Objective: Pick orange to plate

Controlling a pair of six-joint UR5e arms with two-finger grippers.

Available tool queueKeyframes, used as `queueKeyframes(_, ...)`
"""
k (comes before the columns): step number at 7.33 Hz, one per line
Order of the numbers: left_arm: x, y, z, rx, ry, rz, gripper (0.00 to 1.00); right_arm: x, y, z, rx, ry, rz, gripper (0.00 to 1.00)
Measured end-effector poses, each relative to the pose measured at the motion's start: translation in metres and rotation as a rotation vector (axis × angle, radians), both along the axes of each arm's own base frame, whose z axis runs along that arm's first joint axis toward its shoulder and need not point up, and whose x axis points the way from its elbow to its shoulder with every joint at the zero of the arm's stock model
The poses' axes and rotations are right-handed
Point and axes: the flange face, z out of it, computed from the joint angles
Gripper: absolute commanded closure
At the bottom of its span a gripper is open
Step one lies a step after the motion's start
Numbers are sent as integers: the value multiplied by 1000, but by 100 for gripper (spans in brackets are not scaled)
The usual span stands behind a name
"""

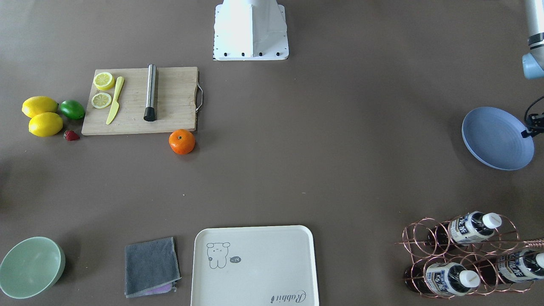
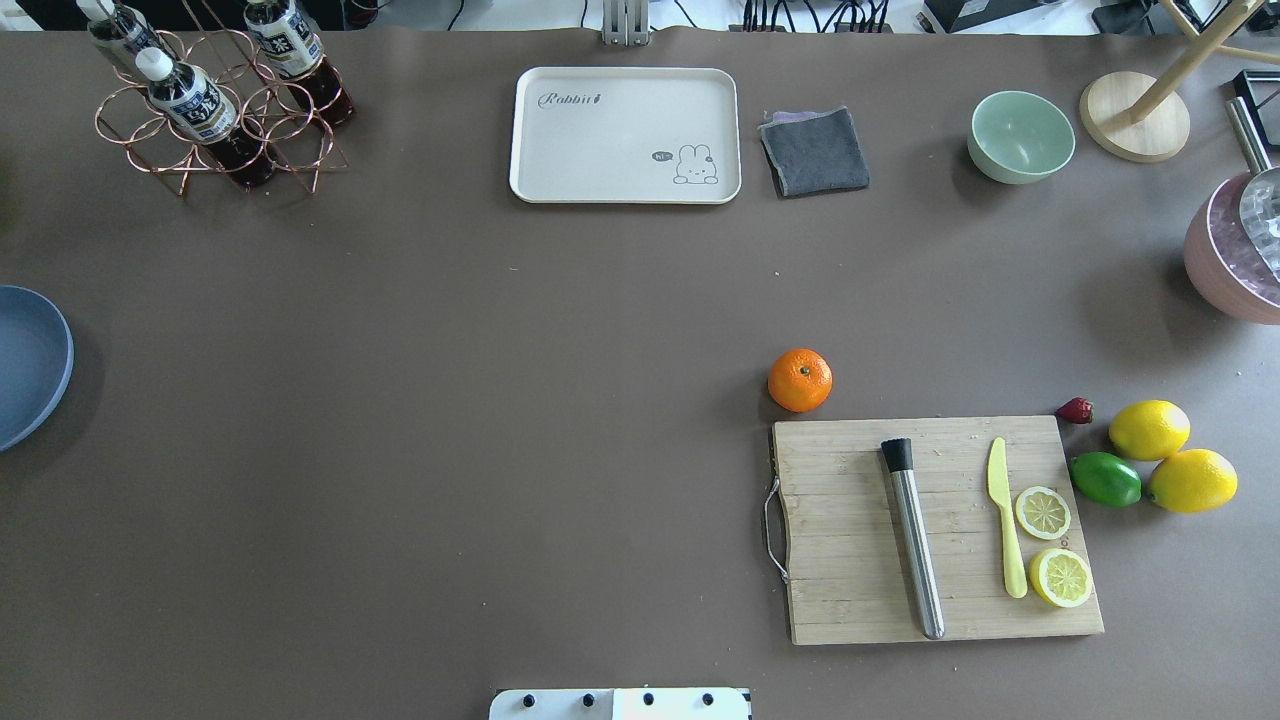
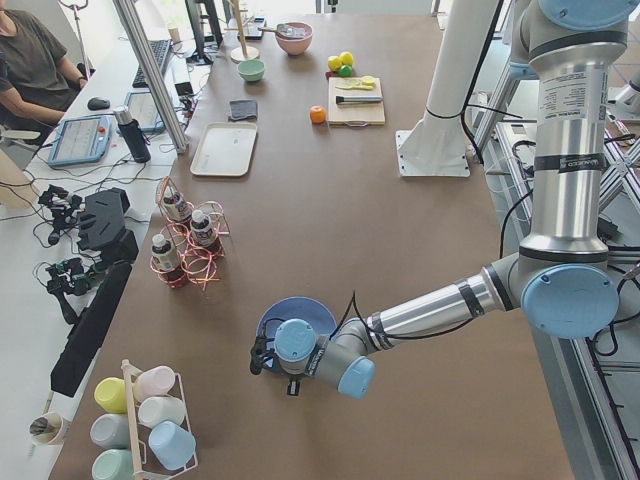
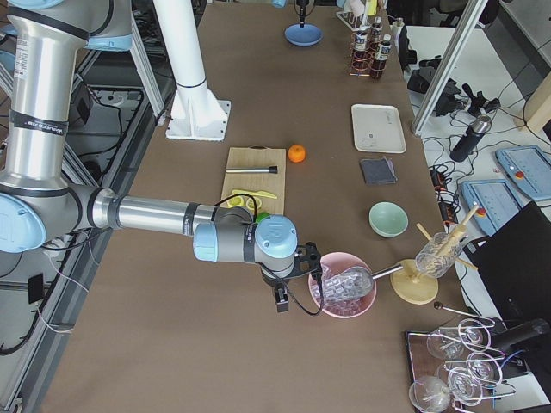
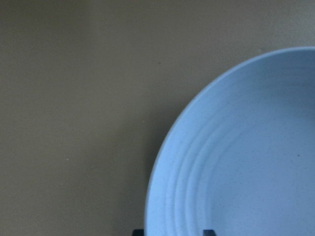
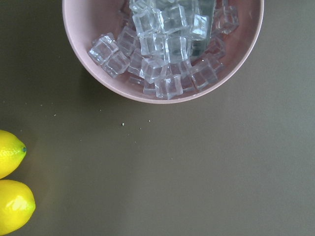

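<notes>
I need to grab the plate by its thin raised rim (image 5: 151, 201) next with my left gripper, because the broad side of the plate is far wider than my open fingers.
The orange (image 2: 800, 380) lies on the brown table just beyond the far left corner of the wooden cutting board (image 2: 930, 530); it also shows small as the orange (image 1: 182, 142). No gripper is near it. Far across the table, at the left end, rests the light blue plate (image 1: 497, 138), cut by the frame edge as the plate (image 2: 30, 360). My left gripper (image 3: 258, 357) hovers low over the plate's rim (image 5: 167, 162). In the left wrist view its two fingertips (image 5: 138, 232) stand apart, closing, with the rim between them. My right gripper (image 4: 280, 301) hangs beside the pink ice bowl (image 4: 343, 291); whether it is open I cannot tell.
On the board lie a steel muddler (image 2: 913, 535), a yellow knife (image 2: 1005, 530) and two lemon slices. Two lemons (image 2: 1170, 455), a lime (image 2: 1105, 478) and a strawberry (image 2: 1075, 410) sit beside it. Cream tray (image 2: 625, 135), grey cloth (image 2: 815, 150), green bowl (image 2: 1020, 135), bottle rack (image 2: 215, 100) line the far edge.
</notes>
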Motion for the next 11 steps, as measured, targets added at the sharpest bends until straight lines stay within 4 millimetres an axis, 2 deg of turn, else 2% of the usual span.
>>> queueKeyframes(1, 1, -3, -8, 9, 6, -4, 100, -1, -2, -4, 8, 0, -2, 0)
queueKeyframes(2, 4, -10, -26, 16, 25, -24, 100, -6, -6, -10, 19, 1, -11, 0)
queueKeyframes(3, 7, -16, -56, 17, 58, -58, 100, -18, -16, -25, 30, -1, -18, 0)
queueKeyframes(4, 11, -20, -88, 19, 93, -91, 100, -35, -36, -47, 32, -8, -10, 0)
queueKeyframes(5, 24, -22, -127, 8, 132, -121, 100, -57, -57, -72, 31, -17, -2, 0)
queueKeyframes(6, 49, -19, -173, -21, 178, -144, 100, -81, -75, -96, 27, -27, 3, 0)
queueKeyframes(8, 118, 2, -261, -95, 243, -190, 100, -133, -102, -146, 5, -54, 21, 0)
queueKeyframes(10, 196, 29, -330, -168, 278, -240, 100, -189, -116, -203, -36, -94, 53, 0)
queueKeyframes(11, 232, 36, -369, -196, 284, -261, 100, -217, -115, -231, -58, -114, 65, 0)
